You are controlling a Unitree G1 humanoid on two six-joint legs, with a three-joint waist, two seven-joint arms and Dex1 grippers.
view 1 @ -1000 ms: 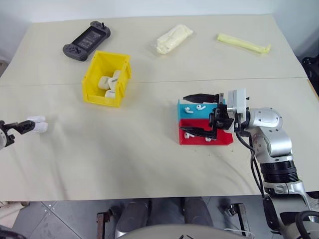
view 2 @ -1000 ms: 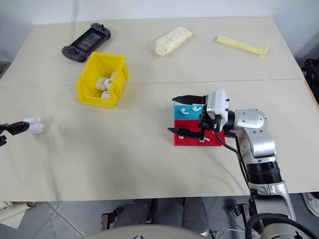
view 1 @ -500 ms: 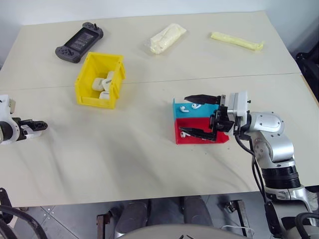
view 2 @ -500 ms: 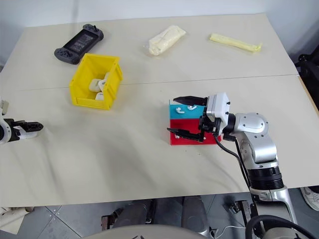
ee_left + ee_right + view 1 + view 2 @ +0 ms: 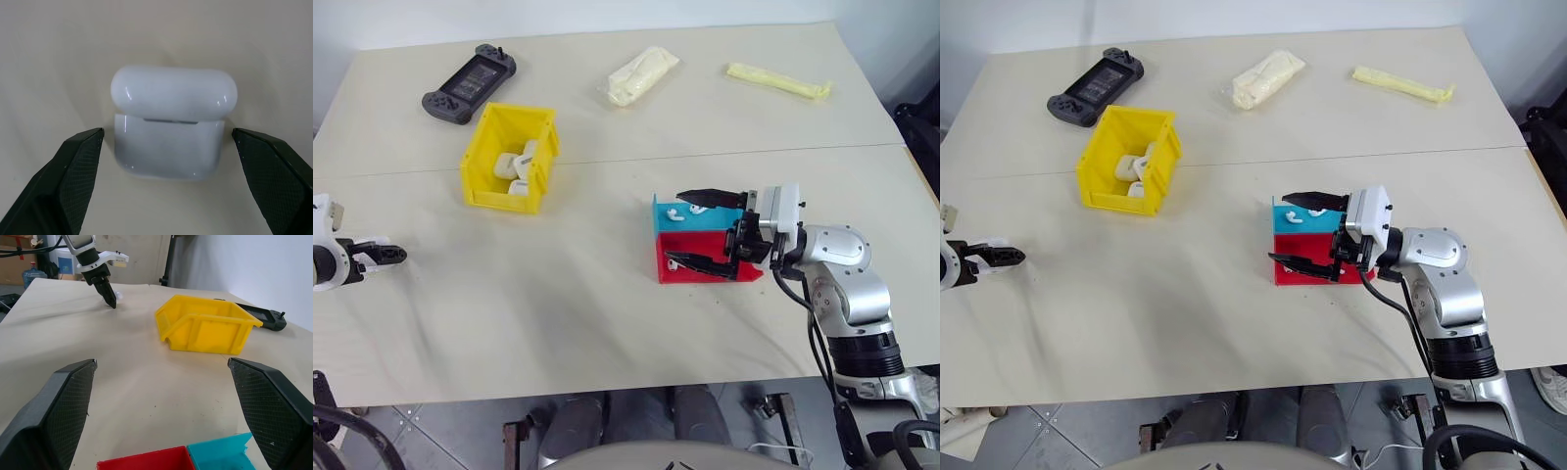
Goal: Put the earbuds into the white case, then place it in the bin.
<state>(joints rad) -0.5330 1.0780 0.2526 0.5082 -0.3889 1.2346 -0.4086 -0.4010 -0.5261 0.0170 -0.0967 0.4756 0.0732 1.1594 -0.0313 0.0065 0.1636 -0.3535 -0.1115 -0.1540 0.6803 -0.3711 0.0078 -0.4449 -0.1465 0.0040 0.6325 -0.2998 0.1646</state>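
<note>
The white case's body [image 5: 168, 147] is between my left gripper's fingers. My left gripper should close on the case's body now.
The white case [image 5: 171, 128] lies flat on the table, between the fingers of my left gripper [image 5: 167, 133], which stands open and clear of it on both sides. From the head, that gripper [image 5: 389, 255] is at the table's left edge. My right gripper [image 5: 675, 227] hangs open over the blue tray [image 5: 658, 215] and red tray [image 5: 705, 279], pointing left. Small white earbuds [image 5: 682, 210] lie in the blue tray, and another earbud [image 5: 679, 264] is in the red one. The yellow bin [image 5: 499, 193] stands further back on the left and holds several white cases.
A black game controller [image 5: 470, 81] lies behind the bin. A cream packet [image 5: 641, 75] and a long yellow packet [image 5: 778, 81] lie at the far side of the table. The right wrist view shows the bin [image 5: 205, 335] and the left gripper [image 5: 110, 301] beyond it.
The left gripper has sunk and reached forward, so its open fingers now straddle the white case. The right gripper has stayed over the trays. The head camera shifted.
</note>
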